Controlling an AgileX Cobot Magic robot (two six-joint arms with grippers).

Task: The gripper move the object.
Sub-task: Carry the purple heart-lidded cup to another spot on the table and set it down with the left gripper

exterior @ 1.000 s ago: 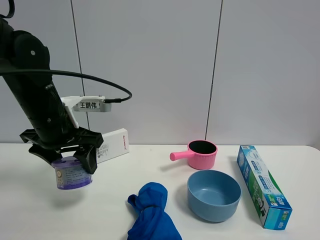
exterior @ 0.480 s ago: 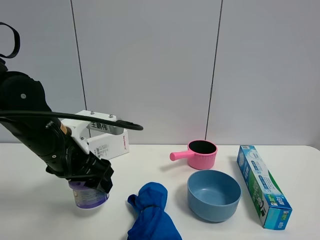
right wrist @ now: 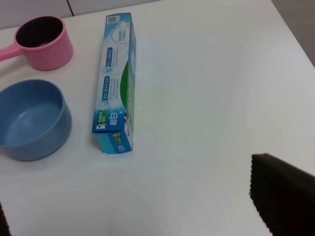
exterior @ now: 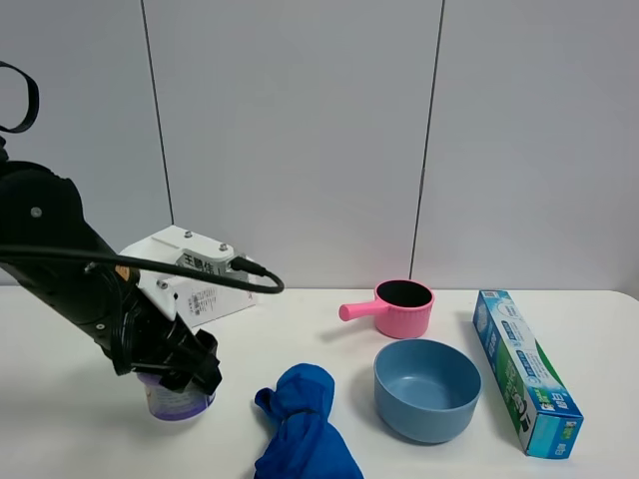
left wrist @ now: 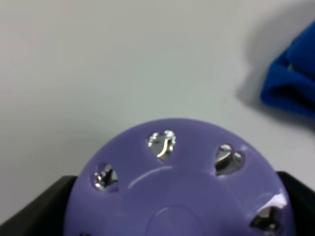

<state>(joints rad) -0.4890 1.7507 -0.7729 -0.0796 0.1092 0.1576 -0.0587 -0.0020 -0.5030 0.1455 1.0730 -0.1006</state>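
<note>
The canister (exterior: 178, 402) (left wrist: 179, 191) should first move about 4 cm toward the blue cloth and about 1 cm down in my left gripper, close beside the blue cloth, before release. Its base is still farther out, across a tabletop gap from the cloth.
The object, a canister with a lilac lid (left wrist: 182, 196) pierced by petal-shaped holes and a clear labelled body (exterior: 178, 402), is held just above the white table at the front left. My left gripper (exterior: 176, 367) reaches down over it and is shut on its lid. The black fingers (left wrist: 39, 206) press on both sides of the lid in the left wrist view. My right gripper (right wrist: 130, 206) is out of the exterior high view. In the right wrist view its fingers (right wrist: 283, 194) stand wide apart and empty above bare table.
A blue cloth (exterior: 303, 419) lies just right of the canister and shows in the left wrist view (left wrist: 293, 83). A blue bowl (exterior: 427, 387), a pink saucepan (exterior: 404, 307) and a toothpaste box (exterior: 526, 369) sit to the right. A white box (exterior: 215, 296) stands behind the left arm.
My left gripper carried the canister down and to the right from higher in mid-air to just above the table. In the last half second it sank slightly and tilted.
</note>
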